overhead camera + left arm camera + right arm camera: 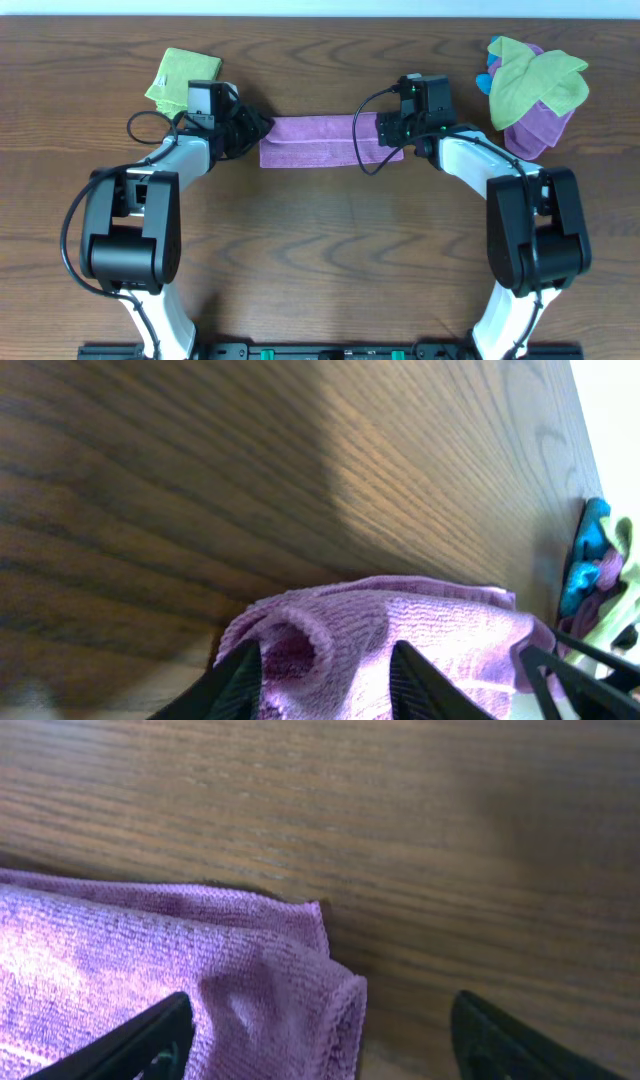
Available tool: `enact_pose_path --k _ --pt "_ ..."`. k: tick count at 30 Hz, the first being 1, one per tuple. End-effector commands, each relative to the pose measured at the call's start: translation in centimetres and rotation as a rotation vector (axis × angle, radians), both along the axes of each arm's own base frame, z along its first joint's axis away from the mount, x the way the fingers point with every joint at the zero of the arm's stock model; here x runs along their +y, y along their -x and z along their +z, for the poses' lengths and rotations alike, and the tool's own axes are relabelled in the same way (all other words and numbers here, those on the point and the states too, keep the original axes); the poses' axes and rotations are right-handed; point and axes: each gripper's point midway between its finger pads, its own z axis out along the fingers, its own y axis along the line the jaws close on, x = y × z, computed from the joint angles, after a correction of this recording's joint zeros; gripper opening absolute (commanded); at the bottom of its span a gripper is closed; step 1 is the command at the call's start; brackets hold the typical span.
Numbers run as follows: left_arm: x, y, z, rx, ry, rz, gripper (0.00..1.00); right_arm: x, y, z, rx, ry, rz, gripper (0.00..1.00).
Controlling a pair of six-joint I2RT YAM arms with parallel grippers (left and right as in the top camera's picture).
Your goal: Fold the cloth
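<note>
My left gripper should close empty next and move in over the purple cloth without grabbing its end point(269, 132) point(332, 651); the opposite end still needs to be folded over.
The purple cloth point(318, 141) lies on the table as a long folded strip between my two arms. My left gripper point(258, 128) is at its left end. In the left wrist view the gripper point(325, 688) stands open, and a rounded hump of the cloth point(400, 622) bulges loosely between the dark fingers point(232, 682). My right gripper point(386, 130) is over the strip's right end. Its jaws point(330, 1050) are wide apart in the right wrist view, straddling the folded corner of the cloth point(250, 970) without pinching it.
A lime-green towel point(180, 78) lies at the back left, just behind my left arm. At the back right sits a pile of green, purple and blue cloths point(535, 90), which also shows in the left wrist view point(596, 565). Bare wooden table point(320, 250) fills the front.
</note>
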Motion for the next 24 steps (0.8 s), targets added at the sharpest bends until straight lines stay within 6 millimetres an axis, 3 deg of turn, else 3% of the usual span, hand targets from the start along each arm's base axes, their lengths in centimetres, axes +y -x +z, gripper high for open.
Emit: enact_pose_path --k 1,6,7,8,9,14,17,24 --pt "0.8 -1.0 1.3 -0.017 0.014 -0.005 0.48 0.2 -0.7 3.3 -0.06 -0.009 -0.002 0.84" --pt "2.2 -0.4 2.7 0.03 -0.021 -0.021 0.56 -0.6 0.6 5.9 -0.052 0.009 -0.022 0.86" --pt "2.3 -0.3 3.4 0.039 -0.031 -0.034 0.5 -0.7 1.1 6.5 -0.043 0.008 -0.025 0.88" --pt "2.2 -0.2 4.1 0.044 -0.032 -0.044 0.24 -0.9 1.7 7.0 -0.026 0.0 -0.041 0.89" --pt "2.0 -0.1 4.8 0.049 -0.032 -0.05 0.06 -1.2 2.1 7.4 -0.013 -0.01 -0.059 0.9" --pt "-1.2 -0.5 7.4 0.01 -0.056 -0.11 0.05 -1.4 4.0 10.2 0.036 -0.165 -0.078 0.94" --pt "-2.7 -0.7 7.5 -0.012 -0.135 -0.117 0.06 -2.0 4.6 11.2 0.065 -0.274 -0.085 0.94" --pt "-4.9 -0.1 5.7 -0.05 -0.391 -0.127 0.06 -4.5 5.7 8.5 0.175 -0.501 -0.151 0.94"
